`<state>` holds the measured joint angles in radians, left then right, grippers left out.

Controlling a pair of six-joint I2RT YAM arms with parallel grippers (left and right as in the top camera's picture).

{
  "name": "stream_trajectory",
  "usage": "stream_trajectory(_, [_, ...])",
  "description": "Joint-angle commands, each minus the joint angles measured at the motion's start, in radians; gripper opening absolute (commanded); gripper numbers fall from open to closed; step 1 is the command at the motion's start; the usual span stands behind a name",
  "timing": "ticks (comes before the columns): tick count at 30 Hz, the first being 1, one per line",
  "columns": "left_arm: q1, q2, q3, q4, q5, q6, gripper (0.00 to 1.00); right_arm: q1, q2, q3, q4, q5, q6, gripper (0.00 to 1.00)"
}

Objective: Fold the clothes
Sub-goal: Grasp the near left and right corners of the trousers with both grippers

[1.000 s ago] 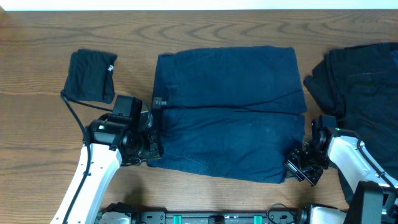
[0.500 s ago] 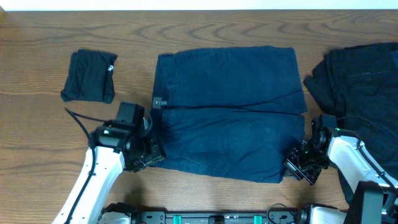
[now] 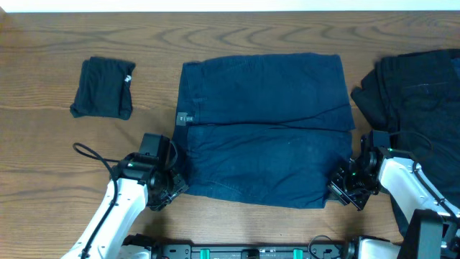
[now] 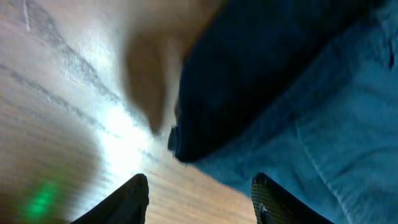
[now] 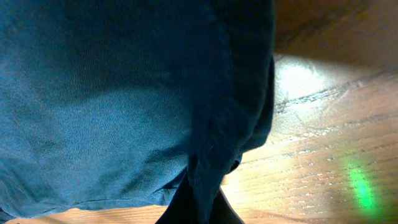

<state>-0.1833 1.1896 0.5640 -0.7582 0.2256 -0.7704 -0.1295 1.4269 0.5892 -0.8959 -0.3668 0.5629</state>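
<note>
The corner of the navy garment is beyond both fingers of my left gripper, so they would miss it if they closed now. My left gripper needs to move toward the corner before it closes on it.
The navy pair of shorts (image 3: 266, 129) lies spread flat mid-table, with a small label (image 3: 182, 119) on its left edge. My left gripper (image 3: 172, 190) is at its near left corner. In the left wrist view the fingers (image 4: 199, 202) are open, with bare wood between them and the navy cloth edge (image 4: 298, 106) at the right finger. My right gripper (image 3: 346, 188) is at the near right corner. In the right wrist view its fingers (image 5: 200, 202) are shut on a pinched fold of the navy cloth (image 5: 124, 93).
A small folded black garment (image 3: 104, 88) lies at the far left. A pile of dark clothes (image 3: 420, 93) lies at the right edge, behind my right arm. The wooden table (image 3: 43, 158) shows around them.
My left gripper has moved a little toward the front, staying by the shorts' near left corner. The right gripper has stayed at the near right corner.
</note>
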Motion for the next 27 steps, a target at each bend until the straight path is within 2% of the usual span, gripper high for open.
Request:
stream_trajectory(1, [0.002,0.004,-0.007,0.027,-0.039,-0.052,0.55,0.000,0.005,-0.004,0.006,0.003,-0.023,0.01])
stream_trajectory(12, [0.002,0.056,-0.008,0.047,-0.035,-0.059,0.55,0.000,0.005,-0.004,0.006,0.003,-0.022,0.01])
stream_trajectory(22, [0.002,0.156,-0.034,0.147,-0.025,-0.058,0.53,0.000,0.005,-0.004,0.007,0.004,-0.030,0.01])
stream_trajectory(24, [0.002,0.172,-0.035,0.146,-0.025,-0.057,0.28,0.000,0.005,-0.004,0.007,0.004,-0.047,0.01])
stream_trajectory(25, [0.002,0.177,-0.035,0.142,-0.024,-0.044,0.09,0.000,0.005,-0.004,0.006,0.004,-0.058,0.01])
stream_trajectory(27, [0.002,0.176,-0.035,0.133,-0.013,-0.004,0.06,0.000,0.005,-0.004,0.006,0.003,-0.089,0.01])
